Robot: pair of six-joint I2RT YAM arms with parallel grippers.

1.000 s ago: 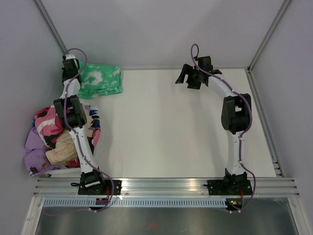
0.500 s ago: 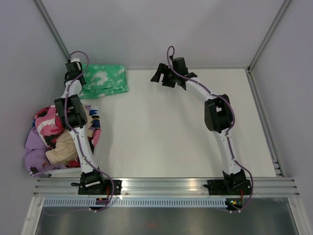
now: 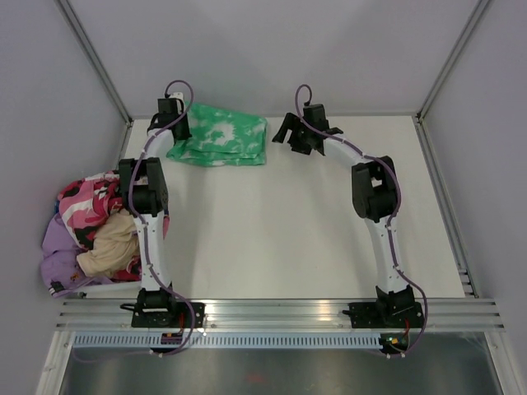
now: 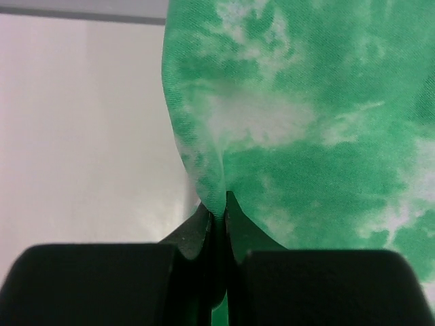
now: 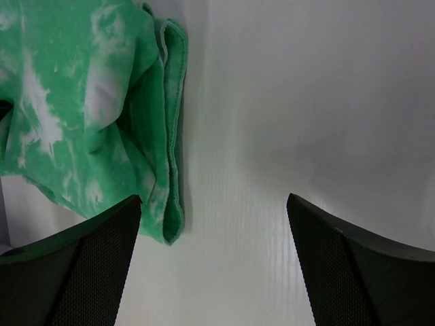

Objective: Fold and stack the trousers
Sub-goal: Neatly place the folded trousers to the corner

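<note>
My right gripper grips the trousers' folded hem edge next, opposite my left gripper, to carry the trousers flat for stacking.
The trousers [image 3: 221,136] lie folded into a green and white mottled bundle at the back of the table. My left gripper [image 3: 174,125] is shut on the bundle's left edge; in the left wrist view the fabric [image 4: 299,129] is pinched between the closed fingertips [image 4: 217,212]. My right gripper [image 3: 288,136] stands open just off the bundle's right edge, over bare table. In the right wrist view the folded hem [image 5: 170,136] lies at the left, beside the left finger [image 5: 88,265], and nothing is between the jaws.
A heap of other clothes [image 3: 95,234], pink, purple and beige, lies at the table's left edge beside the left arm. The white table [image 3: 288,222] runs back to the grey rear wall, with a metal rail [image 3: 280,311] along its near edge.
The left gripper has dragged the trousers to the right along the back of the table. The right gripper swung left, then eased back, and now sits by the bundle's right edge.
</note>
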